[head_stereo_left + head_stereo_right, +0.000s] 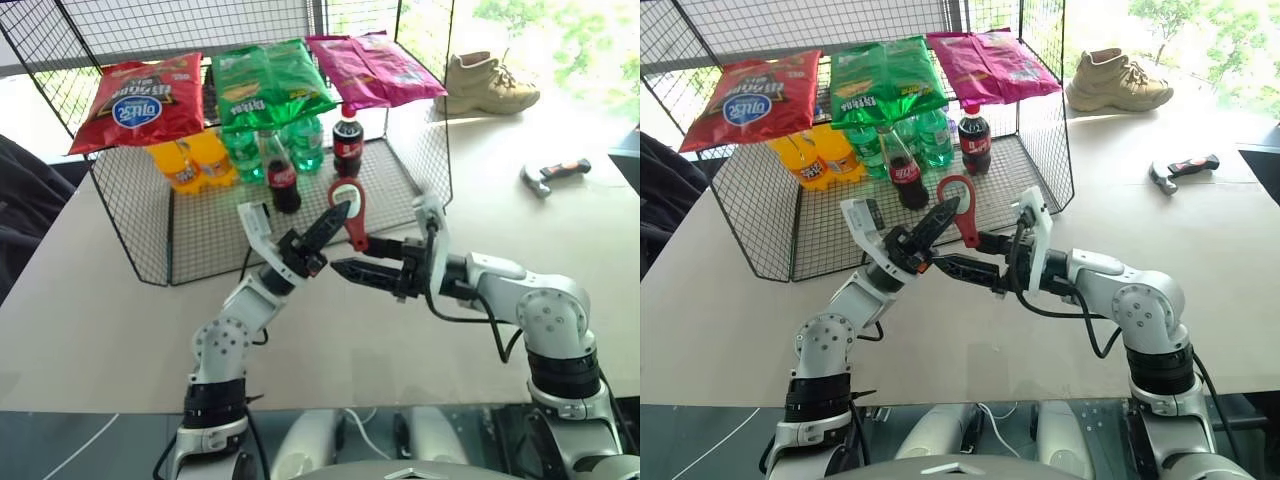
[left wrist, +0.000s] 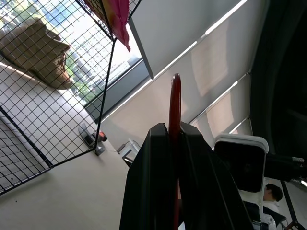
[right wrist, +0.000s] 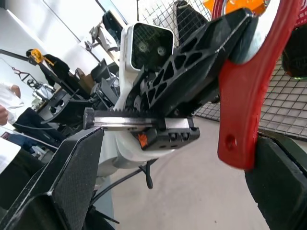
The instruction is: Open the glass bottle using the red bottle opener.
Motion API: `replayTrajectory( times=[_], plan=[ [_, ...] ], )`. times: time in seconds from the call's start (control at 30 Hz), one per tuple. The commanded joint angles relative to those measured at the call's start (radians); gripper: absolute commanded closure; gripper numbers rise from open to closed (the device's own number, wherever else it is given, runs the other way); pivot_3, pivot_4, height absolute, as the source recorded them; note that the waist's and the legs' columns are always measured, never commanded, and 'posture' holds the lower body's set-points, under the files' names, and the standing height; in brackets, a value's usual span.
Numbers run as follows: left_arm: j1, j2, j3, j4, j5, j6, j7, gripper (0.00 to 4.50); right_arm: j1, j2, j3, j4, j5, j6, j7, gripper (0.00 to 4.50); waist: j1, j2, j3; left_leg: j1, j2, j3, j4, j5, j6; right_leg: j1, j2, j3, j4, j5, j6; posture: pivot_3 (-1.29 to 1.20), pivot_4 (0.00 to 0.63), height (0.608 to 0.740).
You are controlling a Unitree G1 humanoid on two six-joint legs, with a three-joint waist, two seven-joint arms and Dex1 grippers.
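My right gripper should grab the red bottle opener by its free handle end next, because the fingertips of my left gripper cover the loop head.
The glass bottle, slim with a red label and red cap, stands upright inside the wire cage. My left gripper is shut on the red bottle opener, held in the air in front of the cage with its loop head up and its handle hanging down. In the left wrist view the opener sticks out edge-on between the two pressed fingers. My right gripper points left and is open. Its fingers stand on both sides of the opener's handle end without touching it.
Chip bags lie on the cage top: red, green, pink. Orange bottles, green bottles and a plastic cola bottle share the cage. A beige shoe and an orange-handled tool lie on the table at right.
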Motion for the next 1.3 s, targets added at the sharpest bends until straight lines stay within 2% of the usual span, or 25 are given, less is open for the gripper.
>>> replayTrajectory(
  times=[0.03,0.2,0.27,0.3,0.7,0.83,1.0,1.03,1.07,1.17,1.3],
  plan=[
    [-0.005,-0.001,0.003,-0.018,-0.02,0.007,-0.02,4.5,-0.027,0.0,-0.019,-0.011,0.033,-0.005,0.002,0.71,0.0,0.0,0.0,0.0,0.0,0.0,0.0,0.0,0.0,0.0,0.0,0.0,0.0,0.0,0.0,0.0,0.15,0.74],
    [0.001,-0.009,0.002,-0.017,-0.013,0.007,-0.028,4.5,-0.031,-0.006,-0.018,-0.009,0.043,-0.002,0.005,3.08,0.0,0.0,0.0,0.0,0.0,0.0,0.0,0.0,0.0,0.0,0.0,0.0,0.0,0.0,0.0,0.0,0.15,0.74],
    [0.003,-0.011,0.001,-0.017,-0.012,0.007,-0.029,4.5,-0.031,-0.006,-0.018,-0.008,0.047,-0.001,0.006,3.84,0.0,0.0,0.0,0.0,0.0,0.0,0.0,0.0,0.0,0.0,0.0,0.0,0.0,0.0,0.0,0.0,0.15,0.74],
    [0.005,-0.012,0.0,-0.019,-0.013,0.007,-0.03,4.5,-0.031,-0.006,-0.019,-0.007,0.049,0.0,0.007,4.4,-0.001,0.0,0.0,0.0,0.0,0.0,0.0,0.0,0.0,0.0,0.0,0.0,0.0,0.0,0.0,0.0,0.15,0.74],
    [0.02,-0.011,-0.001,-0.017,0.009,-0.026,-0.053,4.5,-0.013,0.02,-0.064,0.024,0.163,0.015,-0.008,4.4,-0.001,0.0,0.0,0.0,0.0,0.0,0.0,0.0,0.0,0.0,0.0,0.0,0.0,0.0,0.0,0.0,0.15,0.74],
    [0.025,-0.008,-0.005,-0.021,0.018,-0.031,-0.056,3.09,-0.003,0.018,-0.063,0.023,0.166,0.014,-0.017,4.5,-0.002,0.0,0.0,0.0,0.0,0.0,0.0,0.0,0.0,0.0,0.0,0.0,0.0,0.0,0.0,0.0,0.15,0.74],
    [0.029,0.006,0.005,-0.031,0.024,-0.029,-0.047,0.54,0.026,0.003,-0.083,0.027,0.155,-0.001,-0.031,4.5,0.0,0.0,0.0,0.0,0.0,0.0,0.0,0.0,0.0,0.0,0.0,0.0,0.0,0.0,0.0,0.0,0.15,0.74],
    [0.03,0.015,0.008,-0.037,0.036,-0.034,-0.043,0.29,0.038,-0.006,-0.094,0.026,0.147,-0.011,-0.035,4.5,0.001,0.0,0.0,0.0,0.0,0.0,0.0,0.0,0.0,0.0,0.0,0.0,0.0,0.0,0.0,0.0,0.15,0.74],
    [0.033,0.022,0.011,-0.045,0.048,-0.042,-0.039,0.12,0.053,-0.012,-0.104,0.023,0.137,-0.023,-0.042,4.5,0.002,0.0,0.0,0.0,0.0,0.0,0.0,0.0,0.0,0.0,0.0,0.0,0.0,0.0,0.0,0.0,0.15,0.74],
    [0.039,0.043,0.02,-0.068,0.115,-0.093,-0.016,0.12,0.096,-0.025,-0.141,0.019,0.082,-0.085,-0.075,4.5,0.001,0.0,0.0,-0.001,0.0,0.0,0.0,0.0,0.0,0.0,0.0,0.0,-0.001,0.0,0.0,0.0,0.15,0.74],
    [0.08,0.116,-0.033,-0.069,0.474,-0.364,-0.009,0.12,0.14,-0.037,-0.217,0.03,-0.068,-0.246,-0.145,4.5,0.001,0.0,0.0,0.0,0.0,0.001,-0.001,0.0,0.0,-0.001,0.0,0.001,-0.001,0.0,0.0,0.0,0.15,0.74]
  ],
)
